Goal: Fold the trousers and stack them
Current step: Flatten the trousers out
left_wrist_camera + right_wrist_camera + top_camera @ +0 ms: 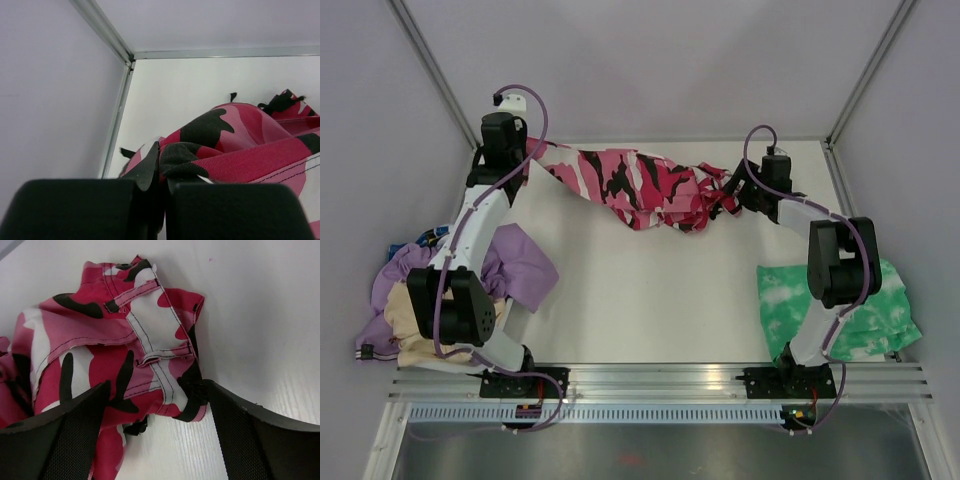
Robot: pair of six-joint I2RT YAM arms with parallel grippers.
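Observation:
The trousers (640, 185) need to be spread for folding, so my right gripper will next pick them up by the waistband corner (733, 202), opposite my left gripper's end.
The camouflage trousers (640, 185) lie stretched across the far part of the table in pink, red, white and black. My left gripper (527, 152) is shut on their left end; the left wrist view shows cloth (225, 145) pinched between my closed fingers (75, 210). My right gripper (732, 195) is open at the bunched right end. In the right wrist view the waistband with belt loops (150, 350) lies between my spread fingers (250, 440), and its corner touches the right one.
A pile of lilac and beige clothes (515, 265) lies at the left edge by the left arm. A green-and-white tie-dye garment (875, 310) lies at the right. Enclosure walls and metal posts (117, 120) stand close behind the trousers.

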